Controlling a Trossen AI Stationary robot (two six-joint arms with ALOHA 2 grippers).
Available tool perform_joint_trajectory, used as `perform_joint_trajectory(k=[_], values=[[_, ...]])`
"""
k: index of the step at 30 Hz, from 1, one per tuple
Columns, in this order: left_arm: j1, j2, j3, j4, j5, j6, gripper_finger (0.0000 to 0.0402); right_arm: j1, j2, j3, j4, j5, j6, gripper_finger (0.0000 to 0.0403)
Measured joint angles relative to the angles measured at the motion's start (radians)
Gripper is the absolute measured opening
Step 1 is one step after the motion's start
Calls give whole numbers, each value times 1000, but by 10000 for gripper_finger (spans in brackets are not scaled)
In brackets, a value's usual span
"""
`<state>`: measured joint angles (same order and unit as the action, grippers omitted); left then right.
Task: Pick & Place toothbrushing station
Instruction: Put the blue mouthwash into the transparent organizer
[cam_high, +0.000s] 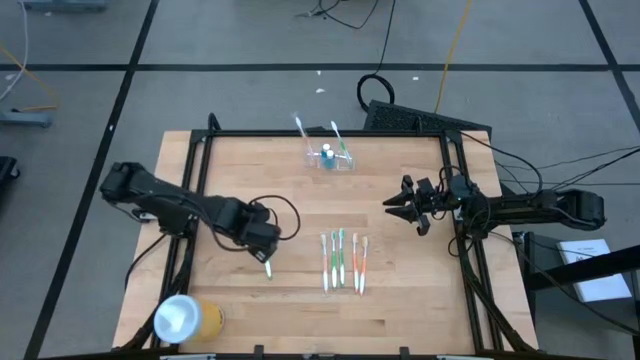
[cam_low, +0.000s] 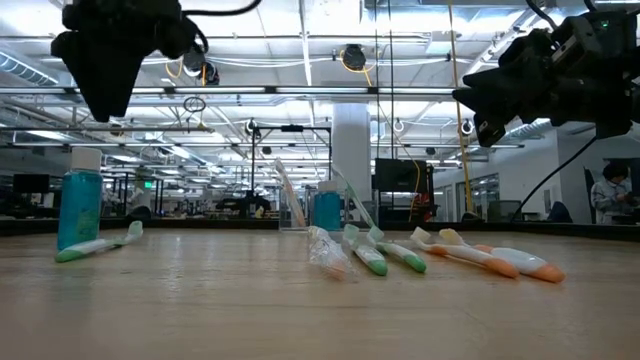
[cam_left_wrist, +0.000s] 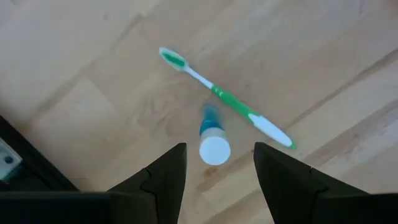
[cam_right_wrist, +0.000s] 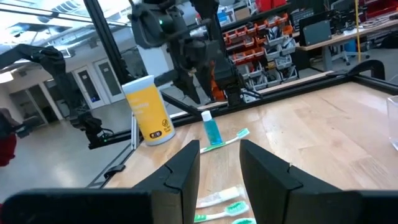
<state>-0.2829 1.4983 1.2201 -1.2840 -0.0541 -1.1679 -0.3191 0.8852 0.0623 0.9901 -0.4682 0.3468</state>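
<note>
My fingertips are above the white cap (cam_left_wrist: 214, 144) of the blue bottle (cam_left_wrist: 211, 118), so they would miss if I closed now. My left gripper needs to go down first, then close on the cap.
The toothbrushing station (cam_high: 330, 160), a see-through holder, stands at the table's far middle with toothbrushes and a small blue tube in it; the low view shows it far back (cam_low: 296, 216). My left gripper (cam_left_wrist: 219, 148) points down, open, above a blue tube with a white cap (cam_left_wrist: 214, 144) that stands upright on the table (cam_low: 79, 208). A green and white toothbrush (cam_left_wrist: 225, 99) lies beside that tube. My right gripper (cam_right_wrist: 220, 163) hovers open and about level over the table's right side (cam_high: 405, 206), holding nothing.
Several green and orange toothbrushes (cam_high: 342, 262) lie side by side in the table's middle. A yellow cylinder with a white round end (cam_high: 186, 318) stands at the near left corner. Black frame rails (cam_high: 200, 180) run along the table's edges.
</note>
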Motion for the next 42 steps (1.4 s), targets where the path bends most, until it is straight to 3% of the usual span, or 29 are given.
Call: perform_joint_trajectory(k=[7,32,42], values=[[0,59,0,-60,20,-13,195,0,0,0,0,0,0,105],[-21,62,0,-48,20,-40,195,0,0,0,0,-4,0,105],[-19,62,-112,14,72,-71,195,0,0,0,0,-4,1,105]])
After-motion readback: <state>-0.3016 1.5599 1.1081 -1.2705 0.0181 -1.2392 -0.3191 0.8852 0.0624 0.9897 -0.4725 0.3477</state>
